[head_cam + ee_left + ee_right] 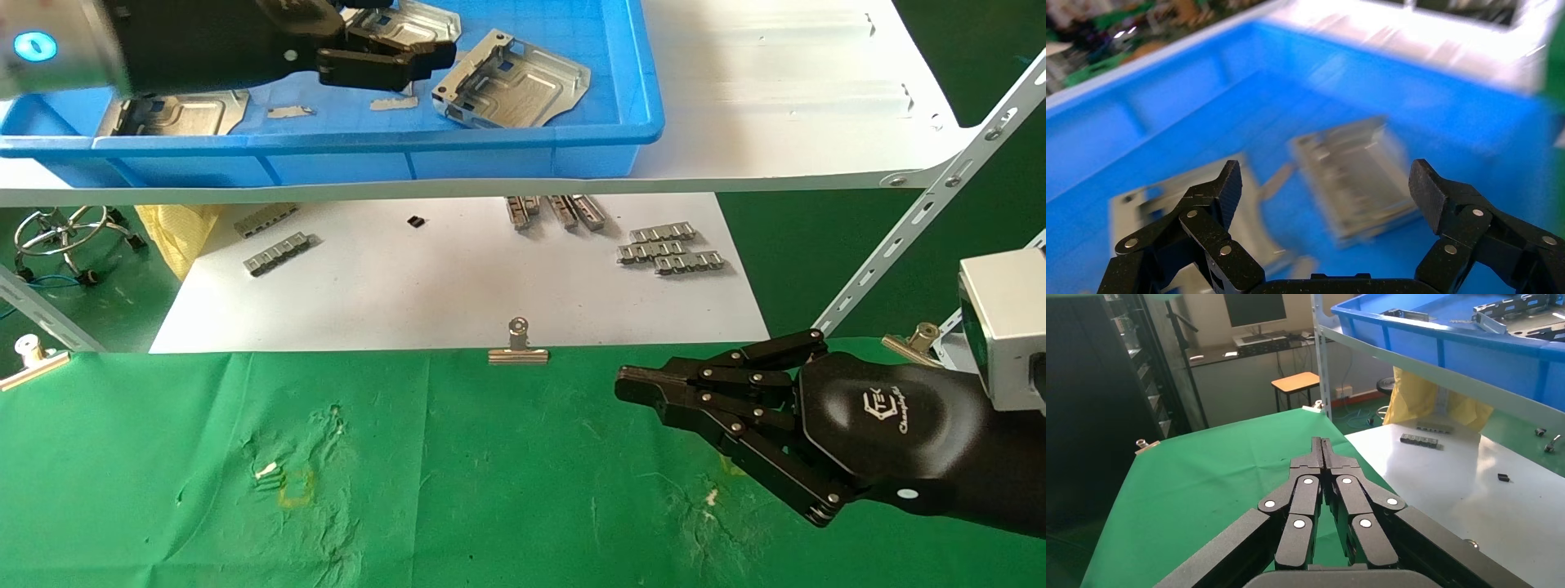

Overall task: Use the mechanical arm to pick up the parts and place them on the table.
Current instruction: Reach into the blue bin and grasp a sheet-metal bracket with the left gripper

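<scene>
The robot should next grab the silver bracket part by its bent-up edge with the left gripper, to move the part onto the green table.
Three silver bracket parts lie in the blue tray (327, 147) on the white shelf: one at the right (511, 82), one at the back (404, 24), one at the front left (176, 114). My left gripper (425, 61) is open and empty, hovering inside the tray over the back part. In the left wrist view my left gripper (1327, 190) has its jaws spread wide with a part (1358, 177) below them and another part (1156, 202) beside it. My right gripper (629, 384) is shut and empty, low over the green table (409, 474); it also shows in the right wrist view (1322, 444).
The white shelf board (776, 98) overhangs a lower white board (449, 294) with grey ribbed strips (670, 247). A silver binder clip (518, 347) holds the cloth's far edge. A slanted perforated shelf strut (923, 212) stands at the right.
</scene>
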### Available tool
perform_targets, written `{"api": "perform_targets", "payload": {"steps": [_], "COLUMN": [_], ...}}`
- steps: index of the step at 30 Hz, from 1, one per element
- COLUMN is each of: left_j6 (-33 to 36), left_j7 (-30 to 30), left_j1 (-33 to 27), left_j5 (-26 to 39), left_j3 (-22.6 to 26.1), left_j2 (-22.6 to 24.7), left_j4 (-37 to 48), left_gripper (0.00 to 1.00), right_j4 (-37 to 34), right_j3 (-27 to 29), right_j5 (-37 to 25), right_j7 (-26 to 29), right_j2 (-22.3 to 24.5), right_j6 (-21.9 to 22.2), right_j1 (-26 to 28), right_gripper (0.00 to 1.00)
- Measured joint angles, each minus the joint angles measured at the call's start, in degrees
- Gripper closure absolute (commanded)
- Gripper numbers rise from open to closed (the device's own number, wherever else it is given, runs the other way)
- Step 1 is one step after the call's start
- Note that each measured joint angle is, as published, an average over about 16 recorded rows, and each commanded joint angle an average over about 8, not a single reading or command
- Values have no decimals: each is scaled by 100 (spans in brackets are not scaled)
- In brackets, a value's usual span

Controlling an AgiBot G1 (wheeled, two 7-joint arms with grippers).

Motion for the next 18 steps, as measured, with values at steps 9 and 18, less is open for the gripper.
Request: {"api": "perform_targets", "payload": {"steps": [9, 18], "left_j6": [-1211, -1686], "left_j7": [236, 251], "left_j1": [-540, -707], "left_j5": [450, 538], "left_j3": [194, 230], "left_j2": [611, 809], "left_j4": [1298, 1833], "left_gripper": [100, 100], "right_j4": [0, 0], "right_j3": [0, 0], "right_j5": [0, 0], "right_j7": [0, 0], "right_j2": [0, 0], "right_j6": [0, 0], "right_j1": [0, 0], "right_gripper": [100, 100]}}
